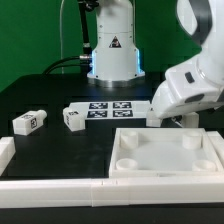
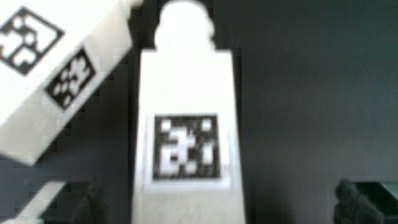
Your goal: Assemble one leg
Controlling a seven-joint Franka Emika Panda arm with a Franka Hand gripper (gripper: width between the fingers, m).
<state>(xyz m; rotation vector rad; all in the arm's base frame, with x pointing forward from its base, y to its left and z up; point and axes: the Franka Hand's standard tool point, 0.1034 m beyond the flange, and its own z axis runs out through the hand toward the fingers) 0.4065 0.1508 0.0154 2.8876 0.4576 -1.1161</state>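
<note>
My gripper should grab the leg by its tagged body (image 2: 187, 150), so its narrow knobbed end stays free for the white tabletop.
In the wrist view a white leg (image 2: 189, 120) with a black-and-white tag on its side lies lengthwise on the black table. My gripper (image 2: 210, 205) is open, with one dark finger (image 2: 54, 205) on each side of the leg and clear of it. In the exterior view the gripper (image 1: 168, 118) hangs low over the table at the right, just behind the white tabletop (image 1: 165, 170), and hides this leg. Two more legs (image 1: 27, 122) (image 1: 73, 117) lie on the table at the exterior view's left.
The marker board (image 1: 112, 108) lies in the middle of the table, and another leg shows beside the leg in the wrist view (image 2: 45, 75). The robot base (image 1: 112, 55) stands at the back. A white rail (image 1: 50, 185) runs along the front edge.
</note>
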